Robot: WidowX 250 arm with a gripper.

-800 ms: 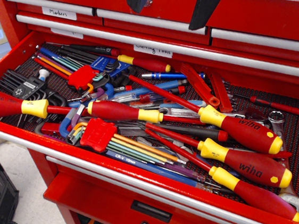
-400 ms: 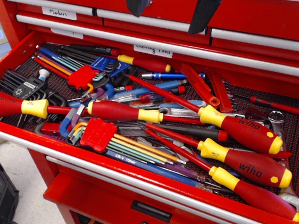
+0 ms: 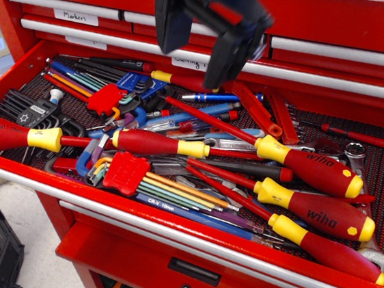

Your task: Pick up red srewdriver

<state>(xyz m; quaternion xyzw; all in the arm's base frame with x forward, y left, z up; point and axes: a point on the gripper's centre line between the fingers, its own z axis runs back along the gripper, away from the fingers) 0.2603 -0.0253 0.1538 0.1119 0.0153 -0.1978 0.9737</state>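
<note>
I should grab the screwdriver's red handle (image 3: 157, 143) beside the yellow collar (image 3: 193, 148) with my gripper next, so I can pick up the red screwdriver.
The red screwdriver (image 3: 330, 253) lies at the drawer's middle, just left of centre. It has a fat plain red handle, a yellow collar, a yellow butt cap and a long thin red shaft running right. My gripper (image 3: 199, 47) hangs open and empty over the back middle of the drawer. It is well above the tools and up-right of that screwdriver. One dark finger (image 3: 169, 24) is on the left and the other on the right.
Two red-yellow "wiha" screwdrivers (image 3: 318, 172) (image 3: 320, 214) lie to the right of the red screwdriver. More red-yellow screwdrivers (image 3: 152, 143) (image 3: 2, 133), hex key sets (image 3: 126, 173) and small tools crowd the open red drawer (image 3: 186, 221). Closed drawer fronts (image 3: 330, 23) stand behind the gripper.
My gripper has dropped from the top edge of the view down and left over the back of the drawer. The tools have not moved.
</note>
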